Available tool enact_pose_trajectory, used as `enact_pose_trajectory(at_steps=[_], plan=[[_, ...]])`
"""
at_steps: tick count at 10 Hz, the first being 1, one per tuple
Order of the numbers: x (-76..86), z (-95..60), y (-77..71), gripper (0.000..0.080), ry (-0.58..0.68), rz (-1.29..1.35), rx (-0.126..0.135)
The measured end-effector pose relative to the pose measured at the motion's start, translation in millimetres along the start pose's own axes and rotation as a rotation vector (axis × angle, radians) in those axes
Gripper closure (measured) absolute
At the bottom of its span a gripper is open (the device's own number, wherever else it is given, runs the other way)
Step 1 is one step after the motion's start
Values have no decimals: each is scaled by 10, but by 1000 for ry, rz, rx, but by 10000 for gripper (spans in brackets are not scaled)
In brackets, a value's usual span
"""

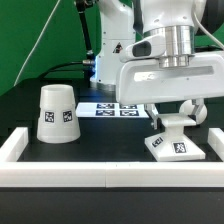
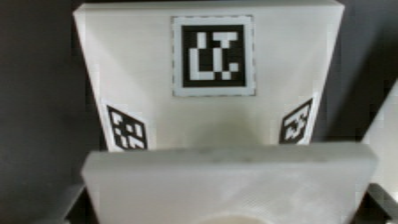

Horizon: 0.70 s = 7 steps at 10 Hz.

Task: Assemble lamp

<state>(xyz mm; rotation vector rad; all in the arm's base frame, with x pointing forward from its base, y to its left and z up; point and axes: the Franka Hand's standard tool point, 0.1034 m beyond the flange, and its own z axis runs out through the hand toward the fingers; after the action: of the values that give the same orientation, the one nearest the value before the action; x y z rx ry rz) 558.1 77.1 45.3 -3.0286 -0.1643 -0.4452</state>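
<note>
Dark tabletop lies between the lamp base and the white side bar (image 1: 217, 143) (image 2: 382, 140), so it's too early to let go. From here my gripper should keep hold of the lamp base and move it about 6 cm across, toward that bar, before opening.
The white lamp base (image 1: 176, 147) lies on the black table at the exterior view's right, close to the front rail. In the wrist view the base (image 2: 210, 110) fills the frame, with a tag on each of three slanted sides. Its raised block (image 2: 228, 180) sits between my fingers. My gripper (image 1: 175, 118) reaches straight down over this block, one finger (image 1: 155, 112) against each side, shut on it; the gripper also shows in the wrist view (image 2: 228, 200). The cone shade (image 1: 57, 112) stands upright at the left. The bulb is partly hidden at the exterior view's right, behind the gripper and the base.
A white rail border (image 1: 100, 168) runs along the front and up the left side (image 1: 14, 146). The marker board (image 1: 115, 108) lies flat at the back middle. Cables and the arm's base (image 1: 108, 40) stand behind it.
</note>
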Motion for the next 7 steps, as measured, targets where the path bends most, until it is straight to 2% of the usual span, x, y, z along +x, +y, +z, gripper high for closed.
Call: enact_pose_trajectory(at_steps=[2,5,7], plan=[[200,69,-68,263,25,32,7],[486,157,-91,262,61,52,14],[567,176,-105,262,68,84,18]])
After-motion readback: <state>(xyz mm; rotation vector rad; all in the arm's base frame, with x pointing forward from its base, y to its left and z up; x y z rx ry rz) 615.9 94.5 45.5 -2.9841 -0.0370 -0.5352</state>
